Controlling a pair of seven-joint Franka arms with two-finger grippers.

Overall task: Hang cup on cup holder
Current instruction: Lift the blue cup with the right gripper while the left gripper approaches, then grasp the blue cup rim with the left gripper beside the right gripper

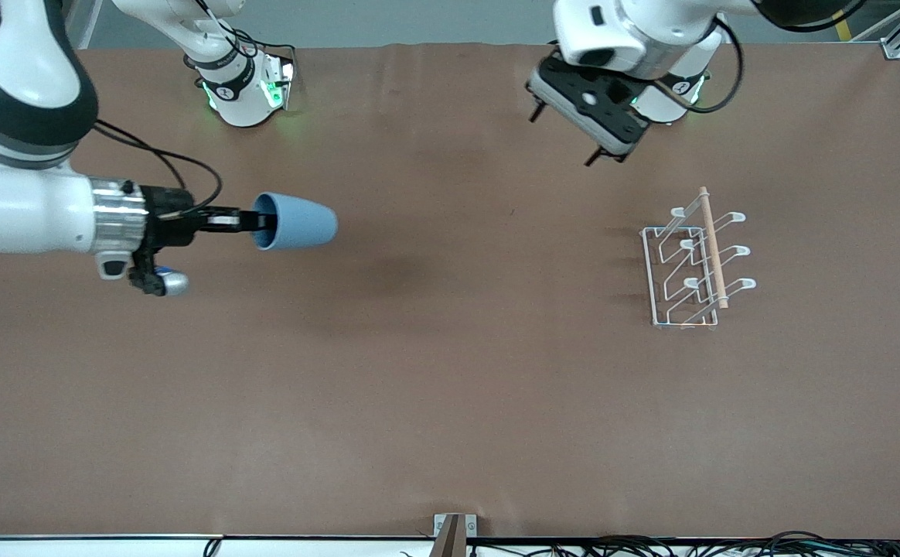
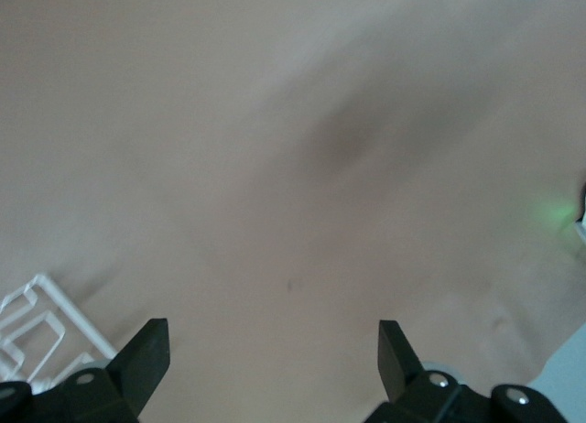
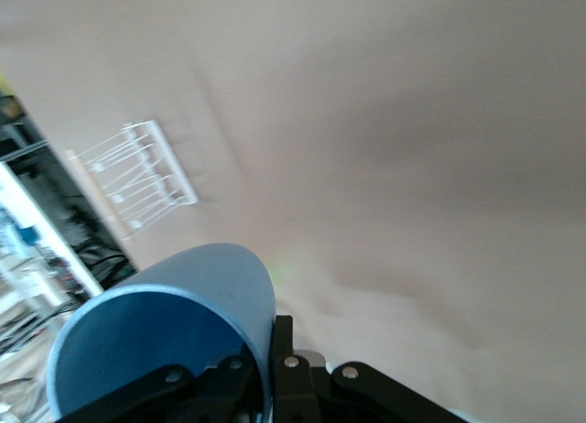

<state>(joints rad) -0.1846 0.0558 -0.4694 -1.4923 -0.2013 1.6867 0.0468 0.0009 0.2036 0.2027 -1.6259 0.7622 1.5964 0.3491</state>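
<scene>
The light-blue cup needs its rim free to hang on the cup holder (image 1: 693, 261), so my left gripper should next grab the cup by its closed end (image 1: 321, 224).
My right gripper (image 1: 263, 222) is shut on the rim of the light-blue cup (image 1: 298, 222), one finger inside the mouth and one outside. The cup (image 3: 174, 327) is held on its side above the brown table, toward the right arm's end, its closed end pointing toward the rack (image 1: 693, 261). That white wire rack with a wooden rod stands on the table toward the left arm's end, and the right wrist view catches it. My left gripper (image 1: 570, 135) hangs open and empty over the table near its base, behind and to the left of the rack (image 2: 32, 327).
The brown table cover (image 1: 450, 371) spreads wide between the cup and the rack. Both arm bases (image 1: 245, 85) stand along the edge farthest from the front camera. Cables (image 1: 697, 545) lie off the table edge nearest that camera.
</scene>
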